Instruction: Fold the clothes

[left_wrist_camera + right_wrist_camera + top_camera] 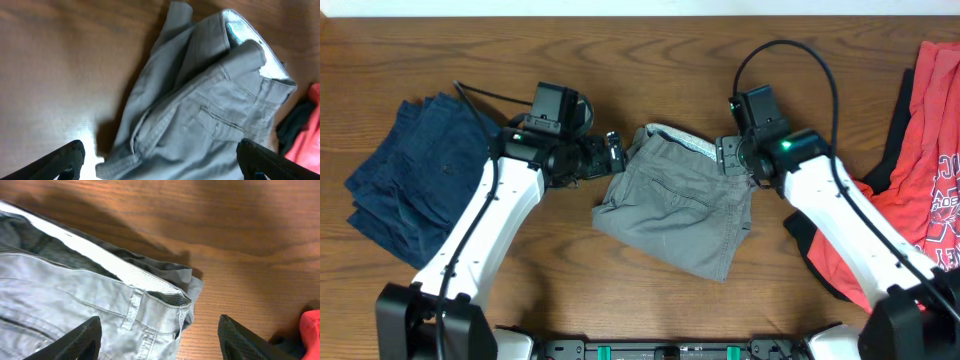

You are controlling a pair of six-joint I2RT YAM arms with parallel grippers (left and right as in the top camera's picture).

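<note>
Next, my left gripper grabs the folded grey shorts by the shorts' far corner nearest the navy trousers, to stack the shorts there.
The grey shorts (678,205) lie folded in the table's middle, pale waistband lining at the far edge. My left gripper (616,155) is open just above their far left corner; in the left wrist view the shorts (200,115) fill the space between the fingers (160,162). My right gripper (732,155) is open above the far right waistband corner (165,300), fingers (160,340) straddling it. Dark navy trousers (415,175) lie folded at the left. The red printed T-shirt (930,160) and a black garment (820,250) lie at the right.
The wooden table (620,40) runs to a pale wall edge at the top. Black cables loop over the right arm (790,60). The arm bases stand at the front edge (650,350).
</note>
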